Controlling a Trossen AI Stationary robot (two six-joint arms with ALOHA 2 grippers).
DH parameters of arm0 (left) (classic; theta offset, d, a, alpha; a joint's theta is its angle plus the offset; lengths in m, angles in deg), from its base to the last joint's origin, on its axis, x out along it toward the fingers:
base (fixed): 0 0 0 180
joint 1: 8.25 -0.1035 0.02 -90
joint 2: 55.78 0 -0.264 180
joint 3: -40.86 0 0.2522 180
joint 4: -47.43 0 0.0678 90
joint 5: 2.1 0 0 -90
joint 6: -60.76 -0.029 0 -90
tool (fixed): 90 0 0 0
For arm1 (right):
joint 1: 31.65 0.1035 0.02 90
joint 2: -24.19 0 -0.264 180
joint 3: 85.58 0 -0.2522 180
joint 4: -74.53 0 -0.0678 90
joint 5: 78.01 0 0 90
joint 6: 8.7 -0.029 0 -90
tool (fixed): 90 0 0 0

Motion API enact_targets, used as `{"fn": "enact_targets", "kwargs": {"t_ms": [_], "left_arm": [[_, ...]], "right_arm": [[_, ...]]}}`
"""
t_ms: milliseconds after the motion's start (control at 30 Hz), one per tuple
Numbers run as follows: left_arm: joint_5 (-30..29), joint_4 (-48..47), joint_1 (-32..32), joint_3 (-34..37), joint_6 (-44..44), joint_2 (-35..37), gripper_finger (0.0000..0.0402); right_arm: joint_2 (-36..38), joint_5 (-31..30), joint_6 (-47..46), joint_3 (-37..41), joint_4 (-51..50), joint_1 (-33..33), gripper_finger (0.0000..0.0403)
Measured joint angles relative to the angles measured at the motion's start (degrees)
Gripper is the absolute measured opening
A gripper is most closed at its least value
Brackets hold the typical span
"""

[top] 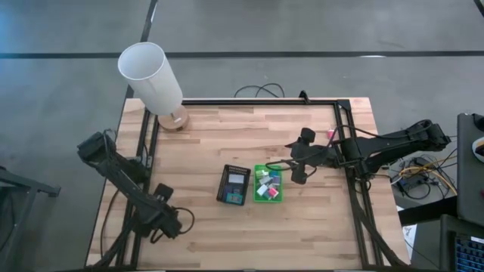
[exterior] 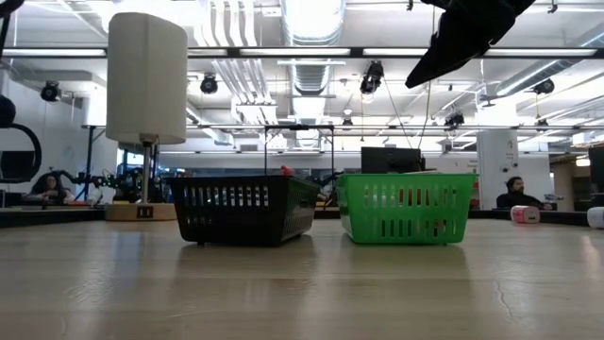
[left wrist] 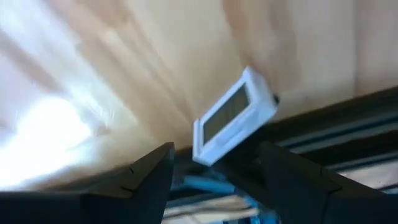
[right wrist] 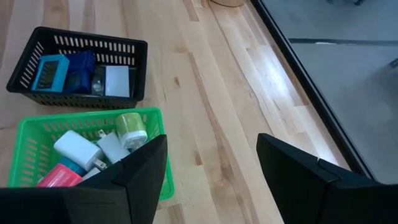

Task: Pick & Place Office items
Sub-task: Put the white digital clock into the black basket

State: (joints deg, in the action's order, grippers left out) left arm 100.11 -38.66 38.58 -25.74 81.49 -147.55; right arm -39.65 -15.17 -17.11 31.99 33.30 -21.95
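My left fingers are above and short of the white device and should lower before closing.
A small white device with a grey screen (left wrist: 233,115) lies flat on the wooden table beside the dark frame rail. My left gripper (left wrist: 214,152), at the table's near left corner (top: 168,221), hovers open just short of it, one finger on either side. My right gripper (right wrist: 211,143) hangs open above the right side of the green basket (top: 268,183). That basket holds white chargers (right wrist: 78,149), a pink block (right wrist: 59,175) and a green-and-white piece (right wrist: 129,127). The black basket (top: 233,185) to its left holds teal (right wrist: 51,71), blue and white items.
A tall white lamp (top: 151,72) on a round wooden base stands at the far left corner. A small pink item (top: 330,134) lies near the far right rail; the low view shows it on the table (exterior: 524,214). Bare wood lies in front of both baskets.
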Motion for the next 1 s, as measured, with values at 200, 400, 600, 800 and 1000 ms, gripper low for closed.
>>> {"fn": "enact_targets", "kwargs": {"t_ms": [200,400,600,800,1000], "left_arm": [[0.3,4.4,0.1,0.7,0.0,0.0,0.0245],[2.6,4.4,0.2,2.2,-0.8,0.0,0.0245],[3.4,5.7,0.2,3.6,-0.8,0.0,0.0245],[3.4,8.3,0.3,4.6,-0.9,0.0,0.0245],[3.4,10.9,0.3,6.1,-1.0,0.0,0.0245]], "right_arm": [[0.0,0.0,-0.1,0.0,0.0,0.0,0.0243],[0.0,0.0,-0.1,0.0,0.0,0.0,0.0242],[0.0,0.0,-0.2,0.0,0.2,0.0,0.0242],[0.0,0.0,-0.1,0.0,0.6,0.0,0.0246],[0.0,0.1,-0.1,0.0,0.8,0.0,0.0242]]}}
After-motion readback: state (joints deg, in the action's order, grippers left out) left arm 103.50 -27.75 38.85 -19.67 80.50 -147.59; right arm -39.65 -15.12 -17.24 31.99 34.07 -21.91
